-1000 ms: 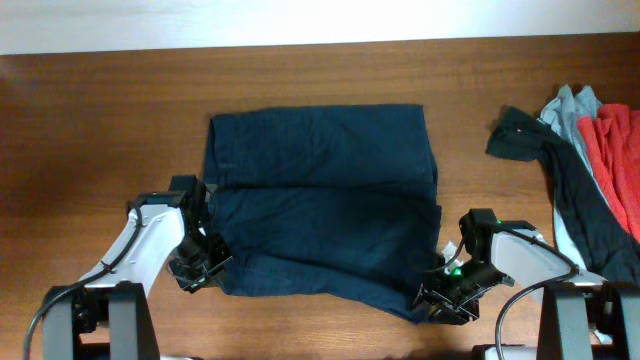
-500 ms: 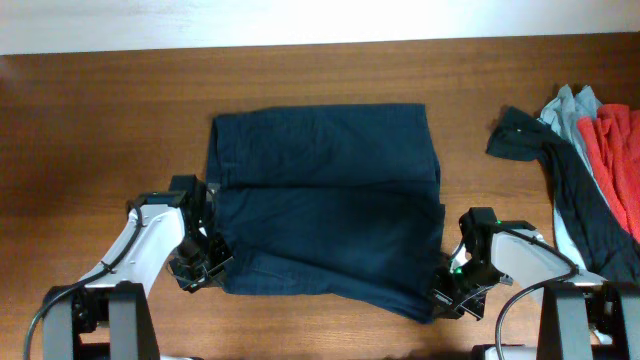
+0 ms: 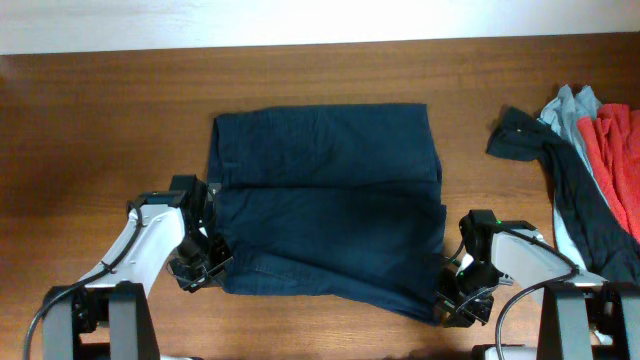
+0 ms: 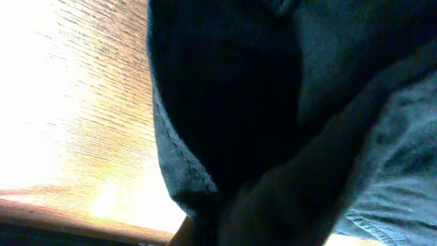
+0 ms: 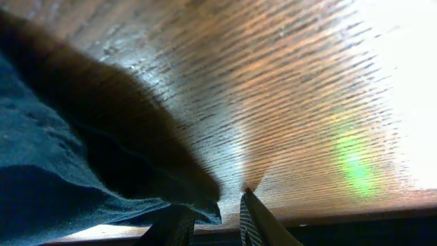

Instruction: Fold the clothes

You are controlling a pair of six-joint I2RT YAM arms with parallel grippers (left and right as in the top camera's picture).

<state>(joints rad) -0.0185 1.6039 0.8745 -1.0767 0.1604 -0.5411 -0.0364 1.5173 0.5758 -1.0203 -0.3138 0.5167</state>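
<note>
The garment's near edge needs to be folded over, so my right gripper should next grab the navy garment's near corner tip [image 3: 435,317] [image 5: 209,213], opposite my left gripper.
A navy garment [image 3: 325,200] lies folded flat in the middle of the wooden table. My left gripper [image 3: 207,263] is at its near-left corner. In the left wrist view the dark cloth [image 4: 225,116] is bunched right against the camera and hides the fingers, and it looks clamped. My right gripper [image 3: 452,303] is at the garment's near-right corner. In the right wrist view its two fingers [image 5: 212,222] stand a little apart, low over the table. The cloth's corner tip [image 5: 201,205] rests between them against the left finger, clear of the right finger.
A pile of other clothes lies at the table's right edge: a black piece [image 3: 560,170], a red one [image 3: 615,150] and a grey one [image 3: 572,108]. The table's near edge [image 5: 328,215] runs just behind the right gripper.
My right gripper has moved right and a little nearer. The garment's near-right corner and right edge shifted right with it. The left arm has not moved.
</note>
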